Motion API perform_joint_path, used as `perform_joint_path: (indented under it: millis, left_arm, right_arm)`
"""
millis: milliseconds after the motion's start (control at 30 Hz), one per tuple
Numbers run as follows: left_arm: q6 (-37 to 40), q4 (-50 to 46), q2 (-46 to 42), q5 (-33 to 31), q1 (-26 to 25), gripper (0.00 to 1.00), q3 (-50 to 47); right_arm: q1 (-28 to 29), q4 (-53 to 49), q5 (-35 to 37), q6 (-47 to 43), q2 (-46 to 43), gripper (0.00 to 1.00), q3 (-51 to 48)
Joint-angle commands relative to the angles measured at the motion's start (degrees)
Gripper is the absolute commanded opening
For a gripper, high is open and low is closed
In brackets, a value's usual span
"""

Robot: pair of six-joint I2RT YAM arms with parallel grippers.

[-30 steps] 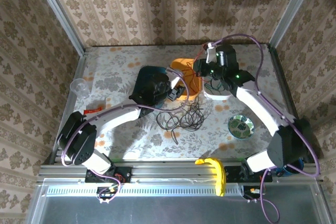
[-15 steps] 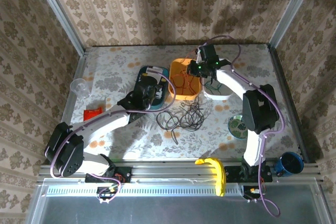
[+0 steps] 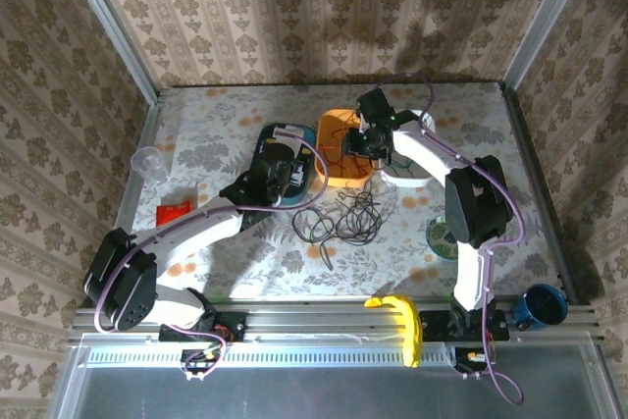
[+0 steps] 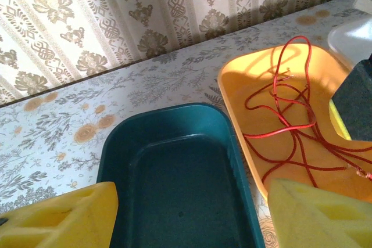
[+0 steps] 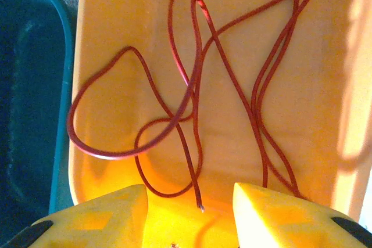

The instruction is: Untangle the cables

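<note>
I will grab a black cable near its loose end (image 3: 328,261) with my left gripper next. The cable's loops then stay free for my right gripper to untangle.
A loose tangle of thin black cables (image 3: 343,221) lies on the flowered table in front of the trays. A red cable (image 5: 192,85) lies in loops inside the orange tray (image 3: 334,162), also visible as red cable (image 4: 290,120). My right gripper (image 5: 189,216) hangs low over that tray, open; the cable's bare end rests between the yellow fingers (image 5: 290,213) without touching them. My left gripper (image 4: 192,219) is open above the empty dark teal tray (image 4: 174,184), which sits just left of the orange one.
A white bowl (image 3: 412,172) stands right of the orange tray. A clear cup (image 3: 147,161) and a red object (image 3: 177,211) sit at the left, a shiny disc (image 3: 446,235) at the right, a blue mug (image 3: 540,306) at the near right corner.
My right gripper has come down over the orange tray and opened, letting go of the red cable, which now lies in the tray. The left arm has shifted sideways over the teal tray.
</note>
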Motion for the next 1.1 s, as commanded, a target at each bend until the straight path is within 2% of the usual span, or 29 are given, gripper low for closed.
perform_joint_path:
  millis: [0,233,367,467,633,900,1067]
  left_arm:
    - [0.31,-1.33,1.03,3.83,0.55,0.7,1.75]
    - [2.93,-3.65,5.39,20.31,-0.65,0.7,3.77]
    - [6.51,-3.83,9.36,30.02,-3.35,0.7,5.49]
    - [9.88,-4.99,12.82,33.51,-5.56,0.7,7.41]
    - [15.72,-6.52,18.76,30.71,-8.27,0.69,11.03]
    - [22.8,-8.04,23.4,24.7,-8.46,0.67,14.51]
    - [25.32,-9.99,25.94,25.4,-7.94,0.63,16.76]
  right_arm:
    - [-0.22,-2.84,4.6,-2.05,-5.41,0.45,-1.62]
    - [-1.72,3.94,15.4,-1.36,-19.68,0.47,-11.47]
    - [-3.33,3.99,12.93,-4.55,-26.43,0.47,-16.84]
    - [-3.34,0.72,11.07,-6.71,-29.32,0.47,-19.83]
    - [-3.68,-0.44,11.13,-5.3,-32.48,0.47,-25.73]
    - [-4.79,0.46,9.64,-2.65,-35.36,0.47,-28.28]
    - [-5.34,0.77,9.55,-2.75,-35.71,0.46,-28.97]
